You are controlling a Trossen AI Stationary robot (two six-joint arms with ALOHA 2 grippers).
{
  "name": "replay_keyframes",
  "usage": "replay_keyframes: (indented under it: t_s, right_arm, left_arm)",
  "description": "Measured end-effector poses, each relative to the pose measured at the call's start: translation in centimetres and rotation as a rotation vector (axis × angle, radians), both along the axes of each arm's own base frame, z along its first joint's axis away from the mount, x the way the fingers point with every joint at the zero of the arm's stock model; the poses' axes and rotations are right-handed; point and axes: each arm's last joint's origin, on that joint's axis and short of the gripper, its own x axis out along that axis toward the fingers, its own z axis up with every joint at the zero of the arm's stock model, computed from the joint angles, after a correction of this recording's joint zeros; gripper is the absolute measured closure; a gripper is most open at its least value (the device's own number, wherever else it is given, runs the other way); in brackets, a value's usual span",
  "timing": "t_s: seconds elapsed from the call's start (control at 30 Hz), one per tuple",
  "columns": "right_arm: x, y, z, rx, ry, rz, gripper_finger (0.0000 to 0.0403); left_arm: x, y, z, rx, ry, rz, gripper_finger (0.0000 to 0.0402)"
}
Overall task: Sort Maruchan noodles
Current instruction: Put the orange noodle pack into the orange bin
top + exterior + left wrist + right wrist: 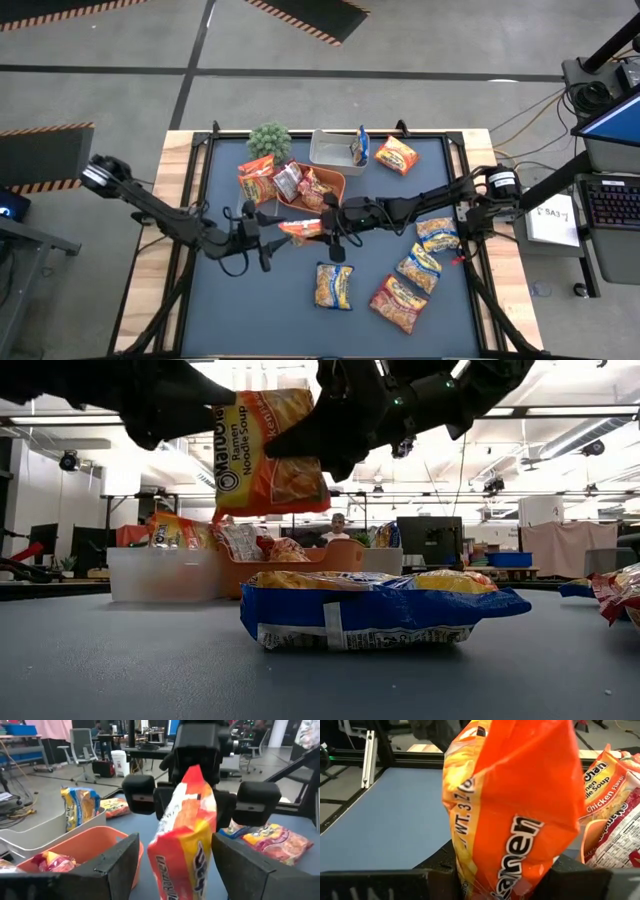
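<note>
I need to grab the orange packet by its logo end (287, 228) with my left gripper next. Then I can sort it in with the other Maruchan noodles (258, 180).
An orange Maruchan noodle packet (300, 229) hangs in the air over the middle of the table. My right gripper (335, 222) is shut on it, reaching in from the right. My left gripper (176, 845) faces it from the left and is open. Its fingers stand on either side of the packet's other end; I cannot tell whether they touch it. Blue-and-yellow packets (334, 285) (437, 233) (418, 268) and a red one (398, 303) lie flat on the mat. More packets fill the orange tray (335, 180). My right gripper pinches the orange packet's end (505, 870) between its two fingers. They come nearly level from the table's right. The packet is lifted clear of the table and hangs on edge, tilted, its free end (255, 490) pointing toward my left gripper.
A grey tub (330, 152) with one blue packet stands at the far edge, beside a small green plant (270, 140). An orange packet (397, 155) lies right of the tub, and another (257, 178) leans at the tray's left. The near left of the mat is bare.
</note>
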Motion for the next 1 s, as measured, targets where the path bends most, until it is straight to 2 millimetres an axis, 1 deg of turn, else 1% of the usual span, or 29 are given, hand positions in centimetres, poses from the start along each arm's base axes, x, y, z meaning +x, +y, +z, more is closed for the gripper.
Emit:
replay_keyframes:
  t_s: [0.17, 0.37, 0.47, 0.57, 0.73, 0.8, 0.93, 1.0]
  right_arm:
    - [0.0, 0.0, 0.0, -0.001, -0.002, -0.001, 0.0284]
    - [0.0, 0.0, 0.0, 0.000, -0.002, 0.000, 0.0279]
    - [0.0, 0.0, 0.0, 0.000, -0.002, 0.000, 0.0281]
    - [0.0, 0.0, 0.0, 0.008, 0.000, 0.000, 0.0280]
    - [0.0, 0.0, 0.0, 0.013, 0.002, -0.003, 0.0249]
    - [0.0, 0.0, 0.0, 0.018, 0.000, -0.007, 0.0233]
    - [-0.1, 0.0, 0.1, 0.037, 0.007, -0.014, 0.0204]
    - [-0.3, 0.0, 0.5, 0.043, 0.007, -0.015, 0.0191]
  left_arm:
    - [1.0, 0.2, -1.0, 0.001, 0.010, 0.020, 0.0170]
    - [2.4, -0.4, -1.8, 0.023, 0.024, -0.020, 0.0174]
    - [2.7, -0.6, -2.0, 0.031, 0.036, -0.020, 0.0192]
    - [2.9, -0.6, -2.0, 0.037, 0.038, -0.017, 0.0225]
    - [2.9, -0.6, -2.0, 0.053, 0.043, -0.018, 0.0290]
    - [2.9, -0.6, -2.0, 0.054, 0.044, -0.017, 0.0307]
    - [2.9, -0.5, -1.9, 0.075, 0.049, -0.017, 0.0305]
    - [2.8, -0.5, -1.7, 0.096, 0.050, -0.006, 0.0291]
